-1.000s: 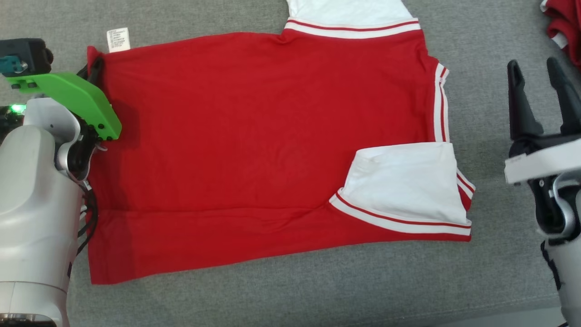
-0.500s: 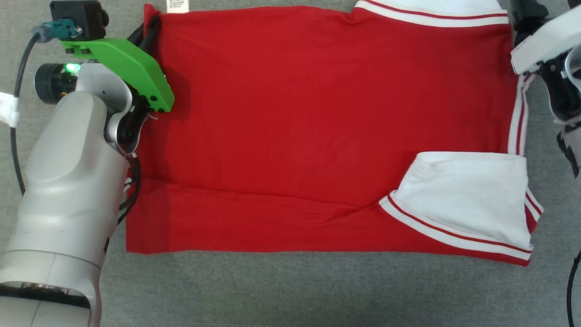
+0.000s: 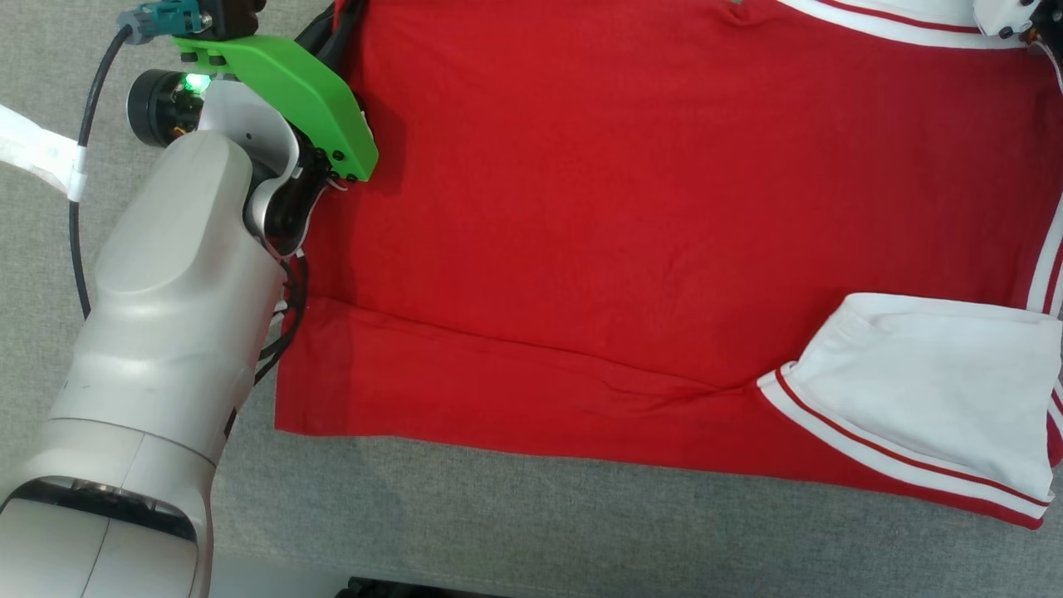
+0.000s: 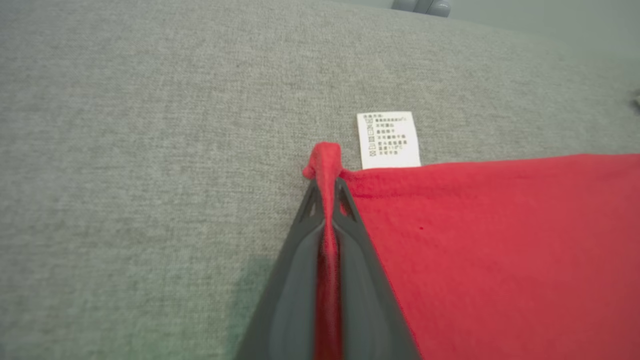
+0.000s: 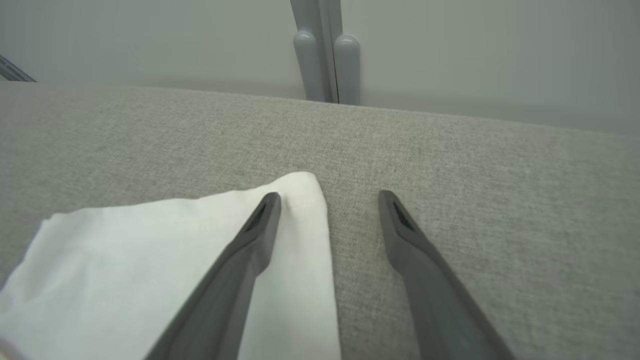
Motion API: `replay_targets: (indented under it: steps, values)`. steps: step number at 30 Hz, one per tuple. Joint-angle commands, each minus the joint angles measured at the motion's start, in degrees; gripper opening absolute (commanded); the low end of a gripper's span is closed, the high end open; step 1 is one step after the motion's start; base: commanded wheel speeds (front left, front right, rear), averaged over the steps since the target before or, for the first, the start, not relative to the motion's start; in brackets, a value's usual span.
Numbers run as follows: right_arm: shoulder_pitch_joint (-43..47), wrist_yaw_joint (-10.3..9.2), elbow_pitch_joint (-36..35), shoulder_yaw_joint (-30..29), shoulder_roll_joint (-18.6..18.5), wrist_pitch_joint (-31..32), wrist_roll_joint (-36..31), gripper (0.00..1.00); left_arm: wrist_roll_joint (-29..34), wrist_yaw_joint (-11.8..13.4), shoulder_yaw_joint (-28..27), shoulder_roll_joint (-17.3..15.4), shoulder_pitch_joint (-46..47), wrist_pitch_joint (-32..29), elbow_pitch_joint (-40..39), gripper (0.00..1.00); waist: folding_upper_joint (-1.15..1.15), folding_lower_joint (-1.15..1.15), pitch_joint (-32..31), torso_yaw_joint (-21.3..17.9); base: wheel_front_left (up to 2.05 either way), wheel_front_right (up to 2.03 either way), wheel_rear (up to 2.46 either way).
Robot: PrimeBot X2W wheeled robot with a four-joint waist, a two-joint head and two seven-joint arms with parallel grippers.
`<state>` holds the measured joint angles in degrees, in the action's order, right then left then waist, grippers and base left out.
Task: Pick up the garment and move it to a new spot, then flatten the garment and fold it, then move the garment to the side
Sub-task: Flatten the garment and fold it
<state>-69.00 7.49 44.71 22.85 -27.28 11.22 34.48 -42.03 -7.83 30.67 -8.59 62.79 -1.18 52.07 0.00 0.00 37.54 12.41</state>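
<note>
My right gripper grabs the white sleeve (image 5: 150,260) by its side edge (image 5: 324,225) next, the only part to pinch, since the sleeve lies flat on the cushion.
A red garment (image 3: 623,208) with white, red-striped sleeves lies spread flat on the grey cushion (image 3: 498,515). One white sleeve (image 3: 930,374) is folded in over its near right part. My left gripper (image 4: 327,187) is shut on the garment's (image 4: 500,240) far left hem corner, beside the white care label (image 4: 388,140); red cloth bunches between the fingers. My right gripper (image 5: 327,200) is open and low over the far white sleeve (image 5: 150,260), its left finger over the sleeve's corner and its right finger over bare cushion. My right wrist (image 3: 1005,12) shows at the top right edge of the head view.
My left forearm (image 3: 166,349) covers the garment's left edge. A black cable and a white strap (image 3: 41,154) trail at the far left. The cushion's front edge runs along the bottom. A grey post (image 5: 325,50) stands behind the cushion before a pale wall.
The head camera has swung, shifting the whole picture. My right arm has reached forward to the far right sleeve, its open fingers leaving the head view. My left gripper keeps its hold.
</note>
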Motion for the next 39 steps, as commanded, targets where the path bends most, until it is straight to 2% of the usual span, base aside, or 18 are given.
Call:
replay_targets:
  steps: [1,2,3,7,14,23,28,39]
  values:
    - [-1.2,0.00,1.0,1.1,0.0,1.9,0.9,0.62,-0.4,0.6,1.0,-0.9,-2.2,-0.9,2.8,0.00,0.00,0.00,-0.1,0.0,0.00,0.00,0.00]
    - [-1.6,0.00,1.2,2.0,0.0,2.8,1.3,0.46,-0.7,0.6,1.3,-1.0,-2.0,-0.8,3.1,0.00,0.00,0.00,-0.2,0.0,0.00,0.00,0.00]
    - [-1.8,0.00,1.3,3.0,0.0,3.9,2.0,0.00,-1.1,0.6,1.7,-1.0,-2.0,-0.6,3.3,0.00,0.00,0.00,-0.4,-0.1,0.00,0.00,0.00]
    - [-2.4,-0.02,0.3,5.5,-1.7,3.2,3.8,0.00,-2.0,0.6,2.4,-1.5,-1.7,1.5,4.0,0.00,0.00,0.00,-1.3,-0.3,0.00,0.00,0.00]
    - [2.6,-0.03,-4.9,6.9,-4.7,-7.3,7.2,0.00,-1.9,0.5,2.8,-2.6,-1.5,7.7,3.8,0.00,0.00,0.00,-5.2,-1.5,0.00,0.00,0.00]
    - [18.3,-0.03,-18.1,3.9,-8.7,-18.8,11.7,0.00,-0.6,1.7,3.0,-7.2,-7.4,13.2,-1.5,0.00,0.00,0.00,-12.1,-5.9,0.00,0.00,0.00]
    - [29.9,-0.03,-25.5,0.7,-8.5,-21.7,11.6,0.00,0.0,4.2,2.8,-10.3,-13.9,14.4,-9.6,0.00,0.00,0.00,-14.3,-8.1,0.00,0.00,0.00]
    - [52.0,-0.02,-35.3,-5.3,-0.7,-22.8,9.9,0.00,-2.5,13.5,1.5,-17.2,-34.8,12.4,-31.3,0.00,0.00,0.00,-16.0,-11.2,0.00,0.00,0.00]
